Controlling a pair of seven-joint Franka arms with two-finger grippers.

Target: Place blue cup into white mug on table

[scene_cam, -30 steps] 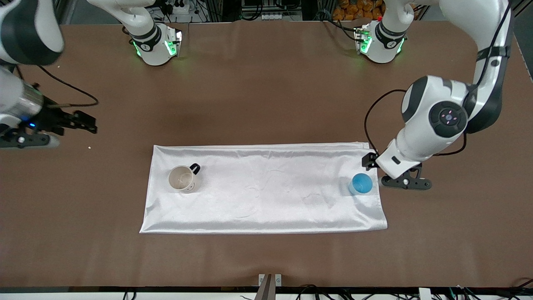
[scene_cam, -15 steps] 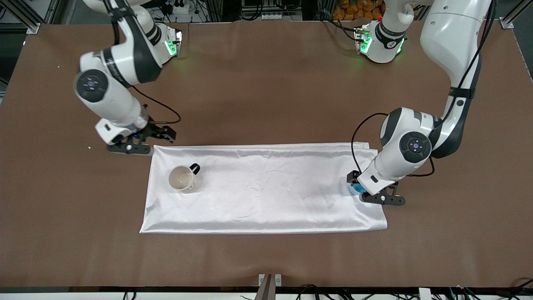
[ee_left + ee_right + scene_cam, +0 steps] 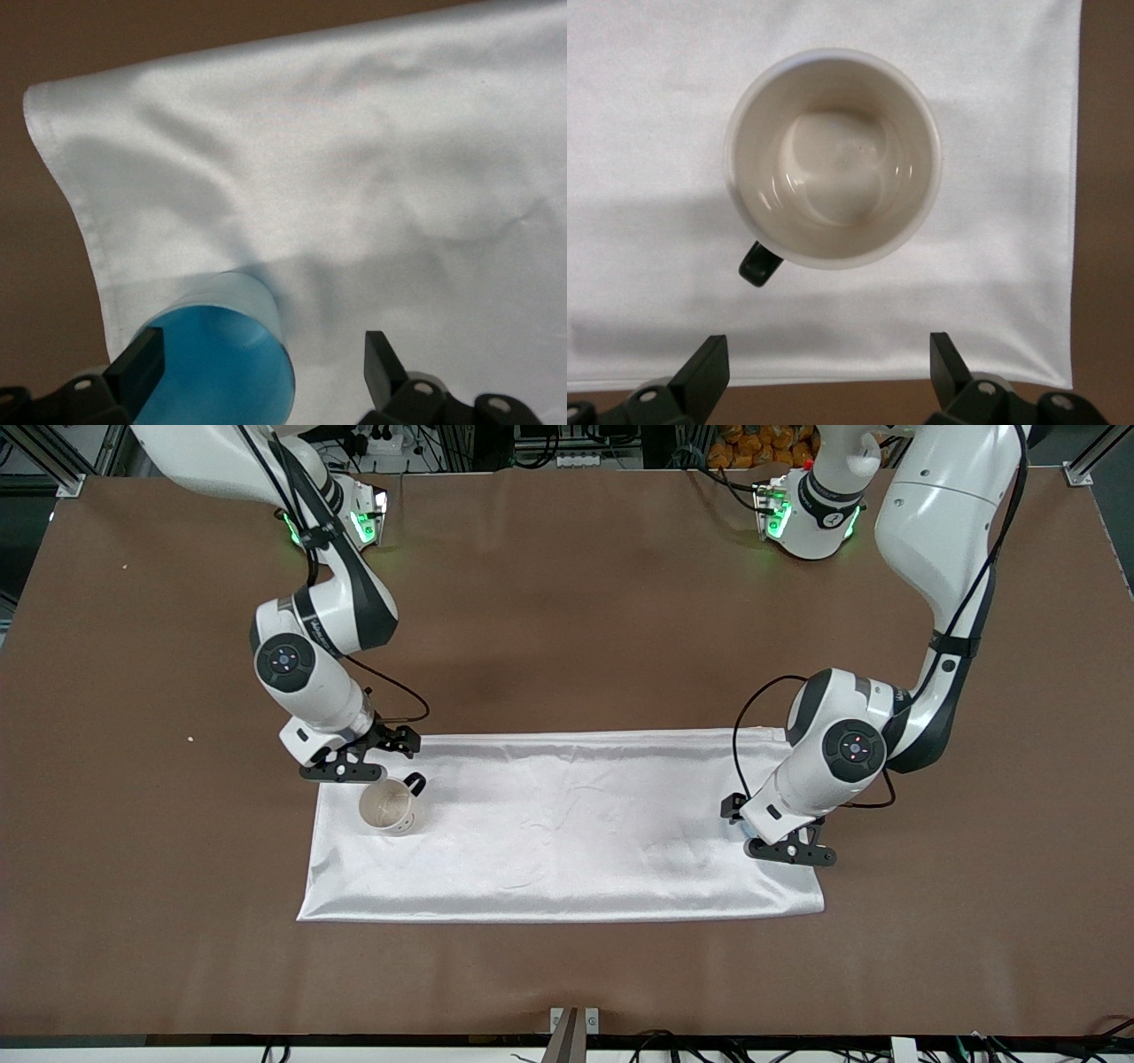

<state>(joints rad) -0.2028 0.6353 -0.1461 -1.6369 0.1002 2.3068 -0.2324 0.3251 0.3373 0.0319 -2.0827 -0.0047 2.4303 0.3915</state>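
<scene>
My fingers are still above the blue cup, one crossing the cup's rim [image 3: 218,307], so it is too early to close. My left gripper first lowers toward the cup's opening [image 3: 221,367], then closes on the cup.
The white mug [image 3: 388,806] stands upright and empty on a white cloth [image 3: 567,824], toward the right arm's end, its black handle [image 3: 415,783] pointing away from the front camera. My right gripper [image 3: 354,764] is open and empty over the cloth's edge beside the mug. The right wrist view shows the mug [image 3: 833,159] ahead of the open gripper [image 3: 828,367]. The blue cup [image 3: 217,372] stands at the cloth's other end, with one finger of my open left gripper [image 3: 261,367] over its mouth. In the front view my left gripper [image 3: 764,834] hides the cup.
The cloth lies on the brown table [image 3: 567,602]. The cloth's corner and edge [image 3: 62,177] run close by the blue cup. The cloth between mug and cup is bare and slightly wrinkled.
My right arm swung in from the table's end to the cloth edge beside the mug. My left gripper moved over the blue cup, which now has one finger over its mouth.
</scene>
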